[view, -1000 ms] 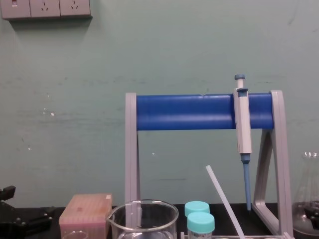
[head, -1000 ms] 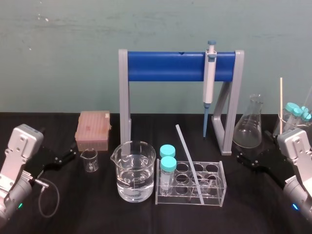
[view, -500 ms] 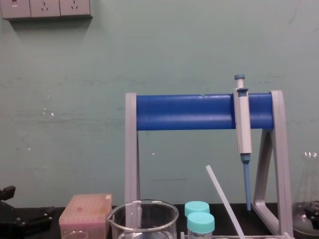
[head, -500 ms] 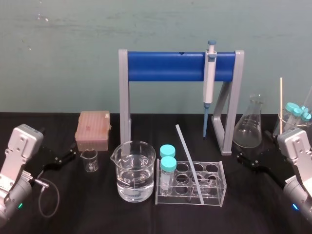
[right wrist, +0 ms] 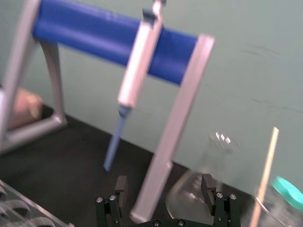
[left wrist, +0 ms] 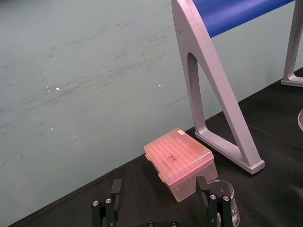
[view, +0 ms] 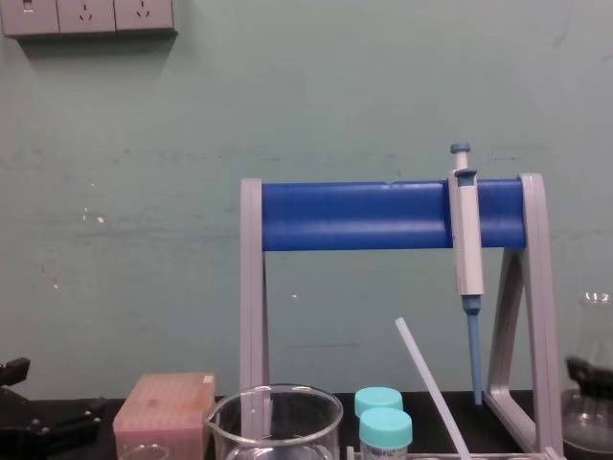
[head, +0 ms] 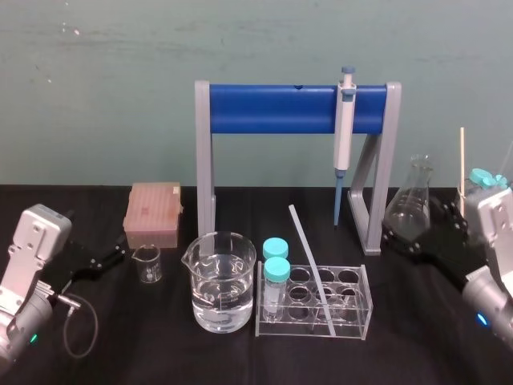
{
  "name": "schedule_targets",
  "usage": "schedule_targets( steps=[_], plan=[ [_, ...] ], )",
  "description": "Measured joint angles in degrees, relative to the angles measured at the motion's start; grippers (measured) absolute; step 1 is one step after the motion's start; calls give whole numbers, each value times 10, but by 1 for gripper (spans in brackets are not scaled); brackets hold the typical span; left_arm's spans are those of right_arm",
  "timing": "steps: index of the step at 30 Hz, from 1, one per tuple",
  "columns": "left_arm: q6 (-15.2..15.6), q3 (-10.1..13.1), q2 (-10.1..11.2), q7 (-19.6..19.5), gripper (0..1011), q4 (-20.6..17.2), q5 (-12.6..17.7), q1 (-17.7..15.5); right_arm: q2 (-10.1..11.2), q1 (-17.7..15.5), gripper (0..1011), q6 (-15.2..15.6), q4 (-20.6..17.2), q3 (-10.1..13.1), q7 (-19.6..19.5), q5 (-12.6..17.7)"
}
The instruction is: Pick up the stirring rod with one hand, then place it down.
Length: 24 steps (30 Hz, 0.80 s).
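The right gripper takes hold of the rod by its exposed upper part [view: 418, 360] next, since the rod's lower end sits in the tube rack.
The stirring rod [head: 311, 269] is a thin whitish translucent stick leaning in the clear tube rack [head: 365, 309] at the table's middle, its top end tilted left; the chest view shows its upper part [view: 431, 383]. My right gripper [head: 397, 239] hovers open beside the conical flask [head: 410, 208], to the right of the rack and well apart from the rod. In the right wrist view its fingers [right wrist: 208, 187] stand wide apart with nothing between them. My left gripper [head: 112, 257] rests open at the far left, near the small beaker [head: 147, 263].
A blue-barred stand [head: 272, 110] with a hanging pipette [head: 345, 128] stands behind the rack. A large beaker of water [head: 220, 281] and two teal-capped tubes [head: 275, 269] sit left of the rod. A pink tip box [head: 152, 212] lies back left; a tan stick [head: 462, 164] stands at far right.
My right arm has risen and moved back toward the flask, still open. The rod and the left arm have not moved.
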Motion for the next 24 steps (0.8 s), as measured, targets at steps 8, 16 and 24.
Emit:
schedule_targets(
  steps=[8,16,24],
  plan=[
    [0,0,0,0,1000,0,0,0,-31,29,1000,35,-30,14,101,88],
    [0,0,0,0,1000,0,0,0,-62,55,1000,102,-41,16,179,159],
    [0,0,0,0,1000,0,0,0,-77,76,1000,135,-36,-1,212,154]
  ],
)
